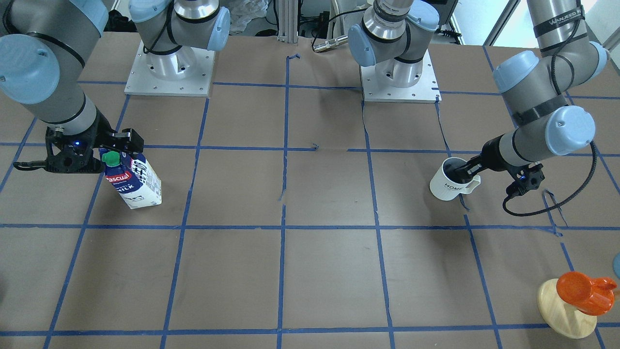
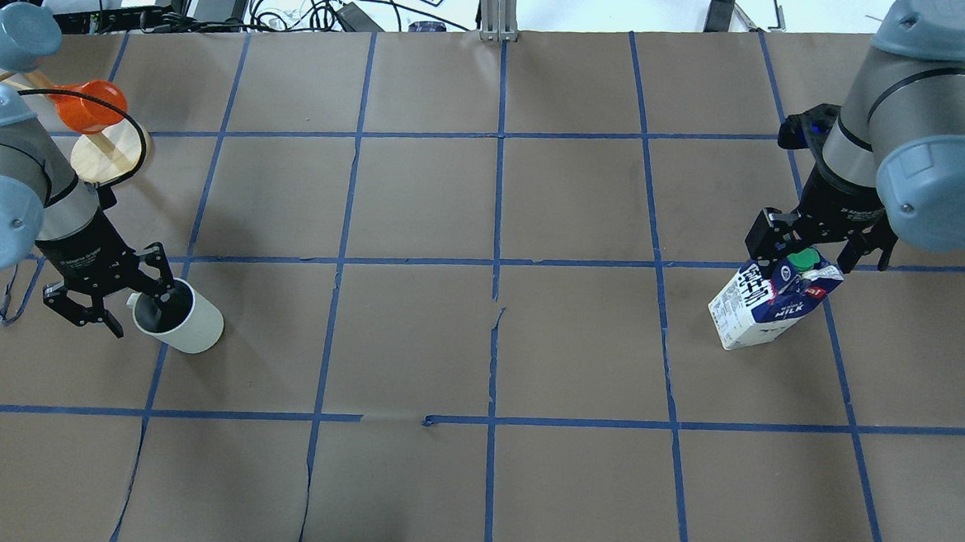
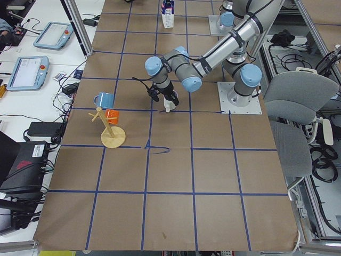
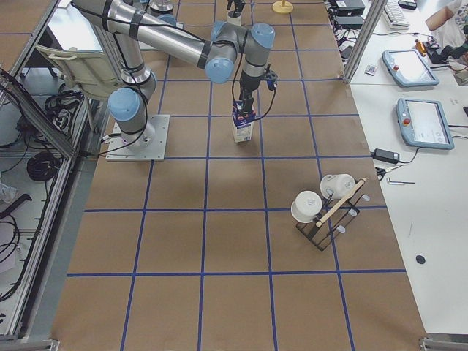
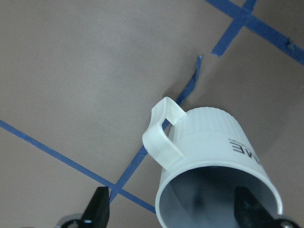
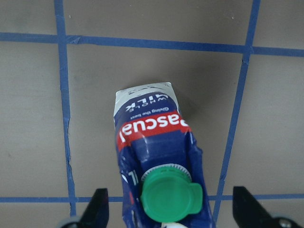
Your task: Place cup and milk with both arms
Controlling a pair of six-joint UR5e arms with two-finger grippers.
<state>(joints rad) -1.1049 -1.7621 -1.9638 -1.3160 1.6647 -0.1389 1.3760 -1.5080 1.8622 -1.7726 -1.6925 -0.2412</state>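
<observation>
I need to grab the milk carton by its gable top [image 1: 119,160] with my right gripper next, and then I will place the milk carton beside the cup [image 1: 447,183].
The white cup [image 2: 190,326] with "HOME" lettering stands on the table at the robot's left; it also shows in the front view [image 1: 448,186] and the left wrist view [image 5: 213,142]. My left gripper [image 2: 117,305] is open, with one finger inside the cup's mouth and the other outside by the handle. The blue and white milk carton [image 2: 757,314] with its green cap [image 6: 172,199] stands at the robot's right, also in the front view [image 1: 135,186]. My right gripper [image 2: 814,254] is open and straddles the carton's top, its fingers apart from the carton's sides.
A pale wooden stand holding an orange cup [image 1: 583,293] [image 2: 86,110] is at the table's far left corner, beyond the left arm, with a blue cup [image 3: 104,100] on it. A rack with white cups [image 4: 322,208] stands past the carton. Both arm bases [image 1: 169,72] sit at the robot's edge.
</observation>
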